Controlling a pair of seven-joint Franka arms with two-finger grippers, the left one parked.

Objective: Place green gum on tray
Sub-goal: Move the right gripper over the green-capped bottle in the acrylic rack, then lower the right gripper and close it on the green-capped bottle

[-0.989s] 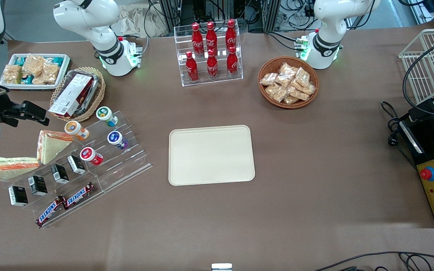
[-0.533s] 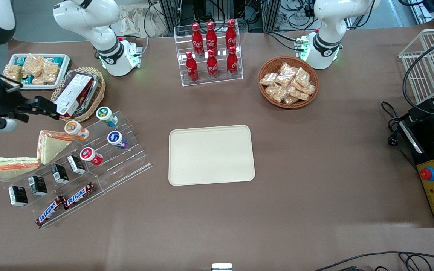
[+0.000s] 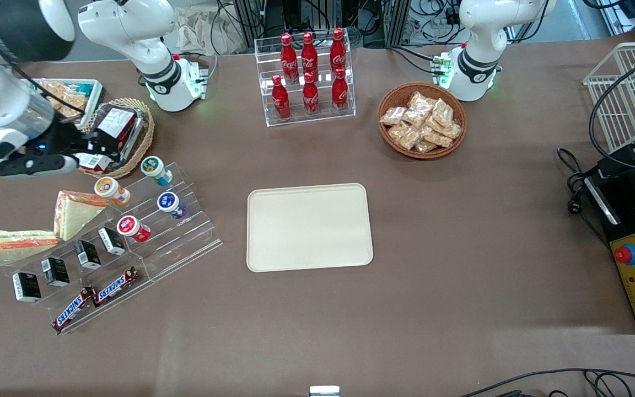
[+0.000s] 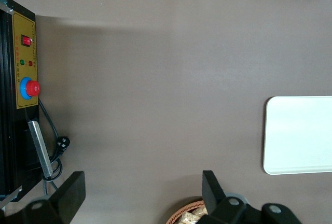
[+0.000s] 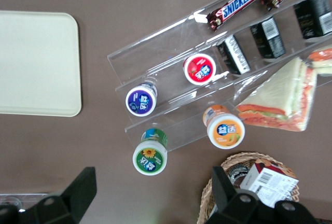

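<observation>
To place the green gum on the tray (image 3: 309, 227), my right gripper will next grab the gum by its white lid (image 3: 151, 166).
The green gum (image 3: 155, 168), a white lid with a green and yellow label on a teal body, stands on the top step of a clear acrylic stand (image 3: 185, 237). It also shows in the right wrist view (image 5: 150, 156). My right gripper (image 3: 100, 148) hovers above the wicker basket (image 3: 144, 138), beside the gum and a little farther from the front camera. In the wrist view the gripper (image 5: 154, 186) is open and empty, its black fingers (image 5: 83, 185) spread wide, the gum just off the gap. The beige tray (image 3: 309, 227) lies flat and bare mid-table, also in the right wrist view (image 5: 36, 63).
On the stand are an orange gum (image 3: 111, 188), a purple gum (image 3: 171, 204), a red gum (image 3: 133, 227), black boxes (image 3: 87, 253) and Snickers bars (image 3: 97, 298). Sandwiches (image 3: 75, 212) lie beside it. A cola rack (image 3: 309, 77) and a snack basket (image 3: 422, 121) stand farther back.
My right arm has swung in from the working arm's end of the table, and the gripper now hangs over the wicker basket close to the green gum. Nothing on the table moved.
</observation>
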